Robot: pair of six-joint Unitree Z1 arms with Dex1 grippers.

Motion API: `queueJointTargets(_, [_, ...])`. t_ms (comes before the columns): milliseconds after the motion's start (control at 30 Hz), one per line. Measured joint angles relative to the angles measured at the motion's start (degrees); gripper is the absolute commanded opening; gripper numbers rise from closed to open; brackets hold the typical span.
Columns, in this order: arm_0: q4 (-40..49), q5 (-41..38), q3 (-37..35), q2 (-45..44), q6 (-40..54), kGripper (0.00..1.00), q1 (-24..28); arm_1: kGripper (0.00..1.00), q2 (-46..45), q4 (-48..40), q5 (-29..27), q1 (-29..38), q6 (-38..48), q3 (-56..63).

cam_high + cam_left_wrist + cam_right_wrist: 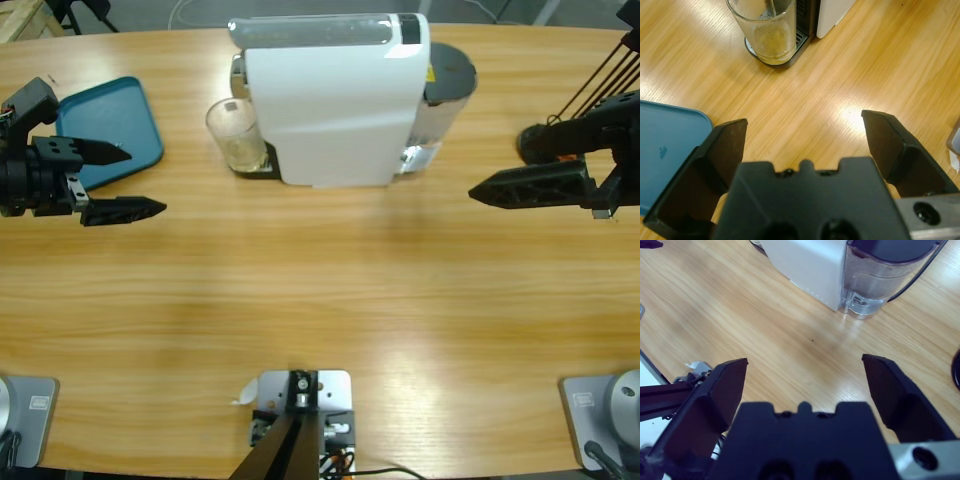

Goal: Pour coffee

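Note:
The left gripper should next grab the open glass (765, 25) by its sides to keep the glass upright, because amber coffee (774, 49) lies loose in it.
A clear glass (237, 135) stands on the drip tray under the spout of the white coffee machine (330, 100). The left wrist view shows a shallow layer of amber coffee (772, 42) in its bottom. My left gripper (140, 180) hovers at the table's left, open and empty, pointing toward the glass (765, 25) from some distance; its jaws (805, 122) stand wide apart. My right gripper (497, 167) waits at the right of the machine, also open and empty (805, 362), aimed at the machine's rear corner (805, 265).
A teal tray (110, 125) lies at the far left beside the left gripper, its corner (665, 150) under the left jaw. The machine's grey water tank (885, 275) stands at its right end, with a black cable behind it.

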Motion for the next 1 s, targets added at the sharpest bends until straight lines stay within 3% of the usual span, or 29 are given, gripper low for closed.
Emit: queueJointTargets(1000, [-1.1, 0.0, 0.01, 1.56, 0.0, 1.0, -0.01, 1.0, 0.01, -1.55, 0.68, 0.0, 0.09, 0.0])
